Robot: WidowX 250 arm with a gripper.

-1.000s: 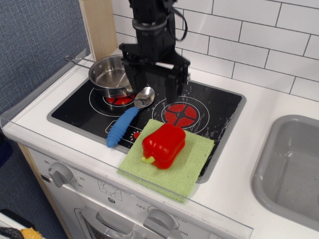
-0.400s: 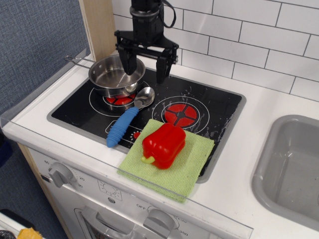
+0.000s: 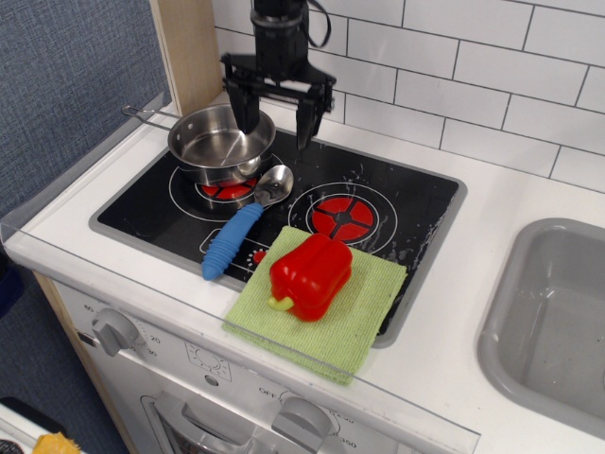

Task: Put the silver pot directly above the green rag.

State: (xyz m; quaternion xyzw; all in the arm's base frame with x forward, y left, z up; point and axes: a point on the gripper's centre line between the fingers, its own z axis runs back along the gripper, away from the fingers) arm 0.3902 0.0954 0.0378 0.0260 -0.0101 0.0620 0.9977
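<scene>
Next, my gripper takes hold of the pot by its rim [image 3: 273,135] to set the silver pot directly above the green rag [image 3: 371,301].
The silver pot [image 3: 216,144] stands upright on the back left burner of the black stove, its wire handle pointing left. The green rag [image 3: 371,301] lies flat at the stove's front right corner with a red toy bell pepper [image 3: 311,275] on it. My gripper [image 3: 277,126] hangs open and empty just right of and behind the pot, above the stove's rear. Its left finger is near the pot's right rim; I cannot tell if it touches.
A silver spoon with a blue handle [image 3: 244,220] lies between the pot and the rag. A second red burner [image 3: 343,217] sits mid-stove. A grey sink [image 3: 553,312] is at the right. A white tiled wall stands behind, a wooden panel at the back left.
My gripper has come down and moved back, from over the spoon and burners to the stove's rear beside the pot. It stays open. Pot, spoon, pepper and rag have not moved.
</scene>
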